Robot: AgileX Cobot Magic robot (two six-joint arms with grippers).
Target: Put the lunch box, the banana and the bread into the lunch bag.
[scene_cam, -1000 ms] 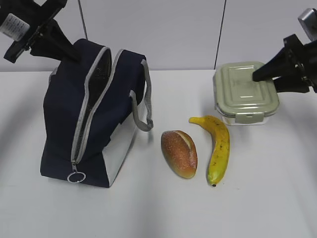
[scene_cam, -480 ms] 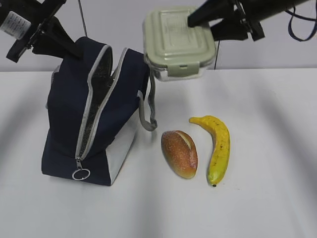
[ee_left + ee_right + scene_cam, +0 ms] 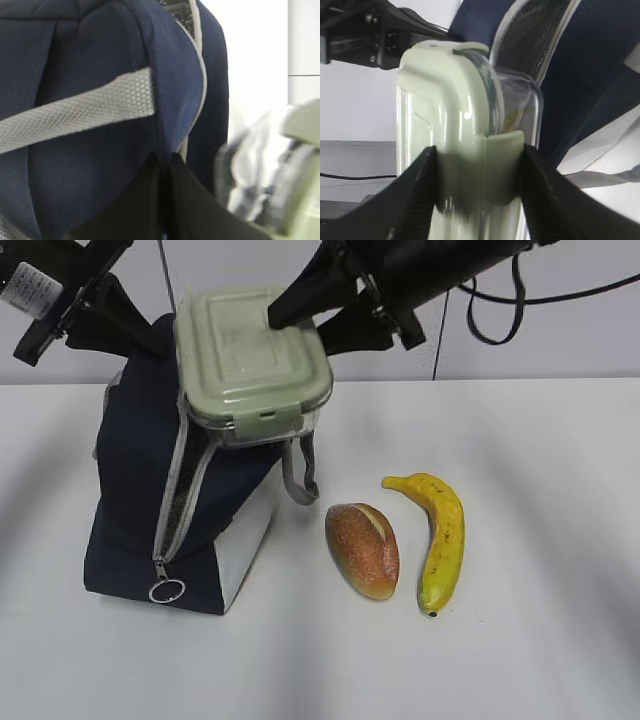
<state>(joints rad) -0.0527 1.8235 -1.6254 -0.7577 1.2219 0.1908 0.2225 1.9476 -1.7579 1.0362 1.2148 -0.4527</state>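
Observation:
The robot's right gripper should lower the lunch box (image 3: 250, 365) inside before opening, because it hangs tilted above the navy bag's opening (image 3: 186, 485) and would tip outside if the gripper opened now.
The navy lunch bag (image 3: 140, 500) stands at the left with its zipper open. My left gripper (image 3: 128, 328) is shut on the bag's top edge fabric (image 3: 175, 115) at the far end and holds it up. My right gripper (image 3: 300, 320) is shut on the lunch box (image 3: 250, 365), clear with a sage-green lid, and holds it tilted just above the bag's opening; it also shows in the right wrist view (image 3: 470, 150). The bread (image 3: 362, 549) and the banana (image 3: 440, 535) lie on the table right of the bag.
The bag's grey strap handle (image 3: 298, 475) hangs on its right side and the zipper ring pull (image 3: 166, 591) lies at its near end. A black cable (image 3: 500, 310) loops behind the right arm. The table is white.
My right gripper has lifted the lunch box off the table at the right and carried it left to above the bag's opening. The left gripper has stayed on the bag.

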